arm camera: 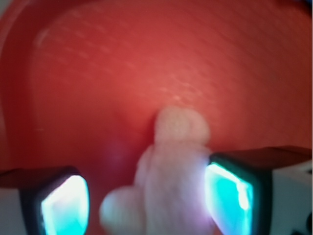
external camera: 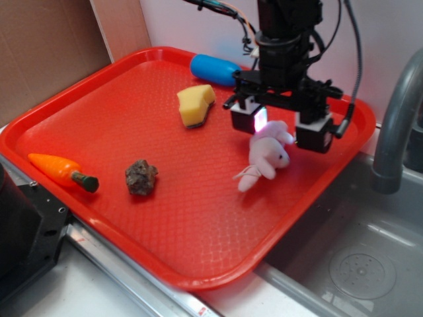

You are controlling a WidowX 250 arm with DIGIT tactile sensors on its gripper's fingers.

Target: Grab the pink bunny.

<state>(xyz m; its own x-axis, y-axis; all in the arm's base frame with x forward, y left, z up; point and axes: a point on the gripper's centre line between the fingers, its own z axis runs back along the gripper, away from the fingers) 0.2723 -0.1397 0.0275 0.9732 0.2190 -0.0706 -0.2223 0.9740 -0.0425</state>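
The pink bunny needs to be picked up off the red tray. My gripper should next grab the bunny by its plush body [external camera: 276,132].
The pink bunny [external camera: 269,156] lies on the red tray [external camera: 99,119] toward its right side, pale pink and plush, ears trailing toward the front. My gripper [external camera: 280,125] hangs right over it, open, with one glowing pad on each side of its lower body. In the wrist view the bunny [arm camera: 171,176] fills the gap between the pads [arm camera: 227,196], blurred and close. It sits against the right pad, while a strip of tray shows between it and the left pad. My gripper [arm camera: 146,200] has not closed on it.
On the tray also lie a yellow sponge [external camera: 195,104], a blue cylinder [external camera: 215,69] at the back, a brown rock-like lump [external camera: 141,177] and a toy carrot [external camera: 63,170] at the left. A grey sink [external camera: 357,264] with a faucet [external camera: 396,119] borders the tray's right edge.
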